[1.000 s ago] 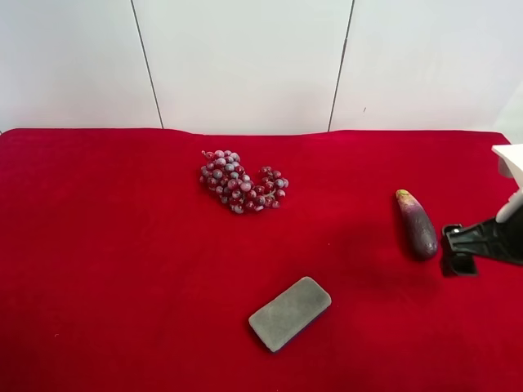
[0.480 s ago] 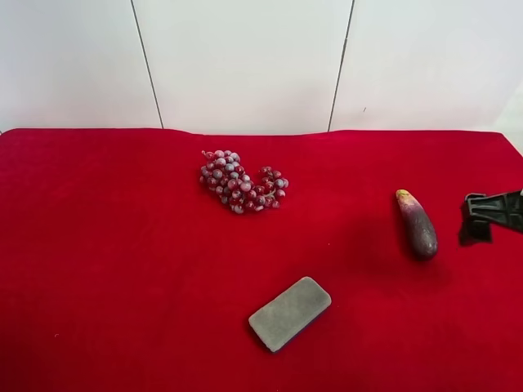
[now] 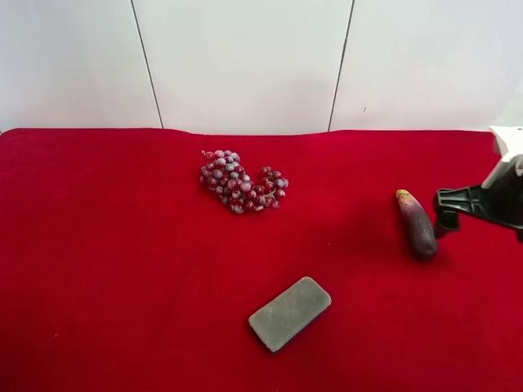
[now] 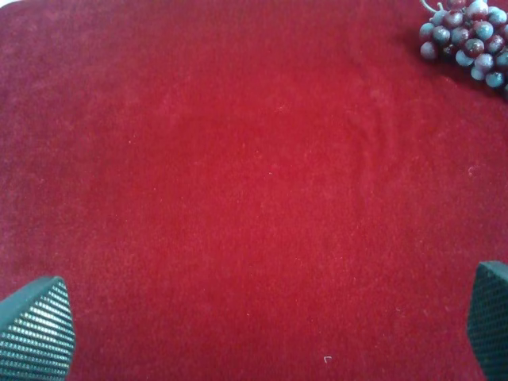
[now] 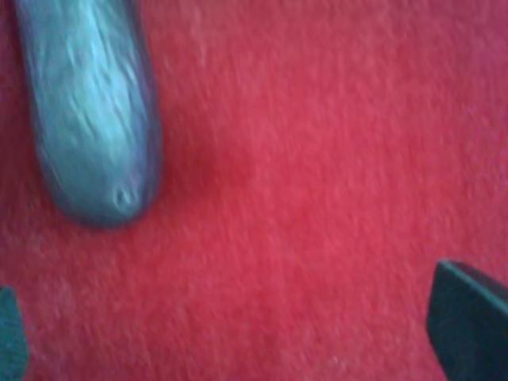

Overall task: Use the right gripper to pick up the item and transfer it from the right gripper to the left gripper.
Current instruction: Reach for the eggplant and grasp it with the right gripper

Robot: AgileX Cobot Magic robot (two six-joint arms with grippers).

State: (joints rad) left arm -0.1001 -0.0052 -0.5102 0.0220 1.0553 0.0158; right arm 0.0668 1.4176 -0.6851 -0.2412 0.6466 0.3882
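Note:
The eggplant's yellowish stem end should stay free for my left gripper, so my right gripper will next take the eggplant by its dark rounded end.
The eggplant, dark purple with a yellowish stem end, lies on the red cloth at the right of the exterior high view. The right gripper, on a black arm with a white wrist block, comes in from that view's right edge and stands just beside the eggplant, apart from it. In the right wrist view the eggplant lies off to one side, outside the gap of the open, empty gripper. The left gripper is open and empty over bare cloth; it is out of the exterior high view.
A bunch of red-purple grapes lies mid-table toward the back and also shows at the corner of the left wrist view. A flat grey block lies near the front middle. A white panelled wall stands behind the table.
The right gripper drew back toward the view's right edge and away from the front, then came in again; it now stands closer beside the eggplant's middle. The eggplant has not moved.

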